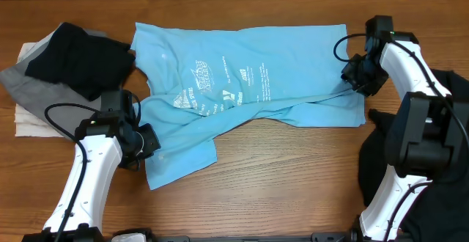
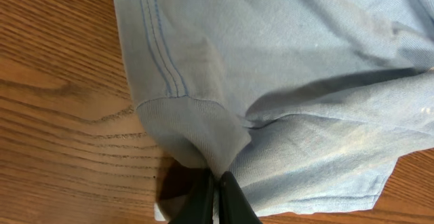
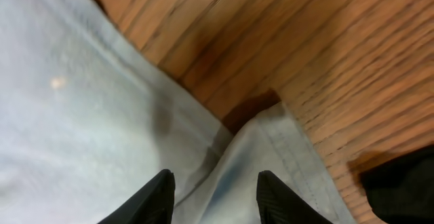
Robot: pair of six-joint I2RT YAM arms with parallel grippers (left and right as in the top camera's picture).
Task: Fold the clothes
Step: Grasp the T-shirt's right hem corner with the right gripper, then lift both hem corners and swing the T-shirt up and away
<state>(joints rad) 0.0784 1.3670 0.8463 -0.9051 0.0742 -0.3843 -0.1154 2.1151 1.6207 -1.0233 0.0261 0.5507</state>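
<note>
I need to grab the light blue T-shirt's raised fold (image 1: 351, 89) (image 3: 222, 175) with my right gripper next, at the T-shirt's edge opposite my left gripper. Then both grippers can stretch the T-shirt between them for folding.
The light blue T-shirt (image 1: 249, 73) lies spread over the wooden table, a folded diagonal band running across its lower part to the right edge, with white print showing. My left gripper (image 1: 145, 143) is at the shirt's left side. In the left wrist view it (image 2: 218, 183) is shut, pinching a bunched corner of the blue fabric (image 2: 285, 61) beside a stitched hem. My right gripper (image 1: 350, 77) is at the shirt's right edge. In the right wrist view it (image 3: 215, 187) stands open, its fingertips astride a raised fold of the fabric (image 3: 81, 115). A black garment (image 1: 80, 55) lies at the far left.
The black garment rests on a grey cloth (image 1: 26, 81) and a white one (image 1: 29, 121). More black cloth (image 1: 458, 88) lies at the right under the right arm, and shows as a dark patch (image 3: 400, 183) in the right wrist view. Bare wood (image 1: 278, 169) runs along the front.
</note>
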